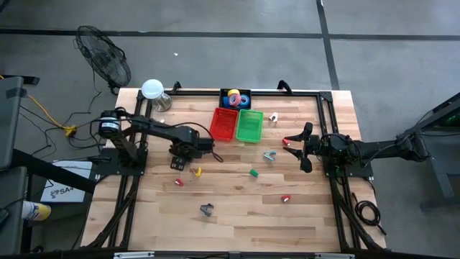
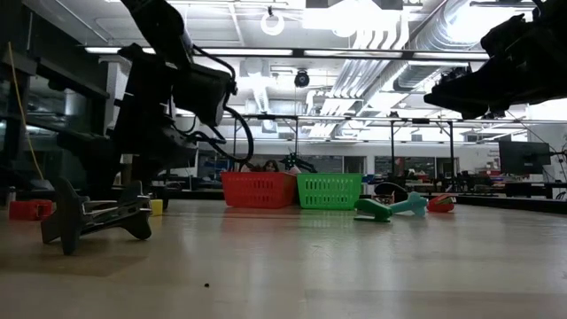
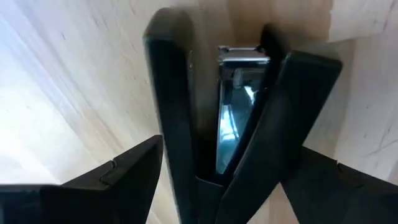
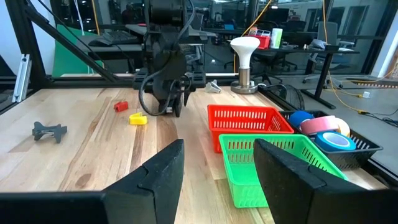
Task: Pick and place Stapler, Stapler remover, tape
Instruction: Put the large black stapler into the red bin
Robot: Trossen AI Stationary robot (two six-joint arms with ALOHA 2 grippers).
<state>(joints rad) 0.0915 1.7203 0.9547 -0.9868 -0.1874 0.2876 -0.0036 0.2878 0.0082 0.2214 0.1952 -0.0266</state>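
My left gripper's fingers are down beside both arms of the stapler (image 3: 186, 112), around its joined end. My left gripper needs to close, as closing now would hold the stapler.
The black stapler (image 3: 186, 112) stands between the fingers of my left gripper (image 1: 181, 154) at the table's left middle, its two arms spread in a V with the metal magazine (image 3: 239, 93) showing. It also shows below the gripper in the high view (image 1: 178, 164). My right gripper (image 1: 305, 147) is open and empty above the table's right side. The tape rolls (image 1: 236, 98) lie in a black bin at the far edge. A dark claw staple remover (image 1: 206, 208) rests on the table toward the near edge, and a teal one (image 1: 269, 155) near the middle. My left gripper has the stapler between its two fingers (image 3: 124, 174), one on each side, near the end where its two arms join (image 3: 211, 186). The fingers point down and lie along the stapler, which points down toward the wood. Whether its lower end rests on the table does not show.
A red basket (image 1: 224, 124) and a green basket (image 1: 249, 125) stand side by side at the far middle. Small red (image 1: 285, 198), green (image 1: 254, 173) and yellow (image 1: 196, 171) pieces lie scattered. A white lamp-like object (image 1: 152, 90) stands at the far left corner.
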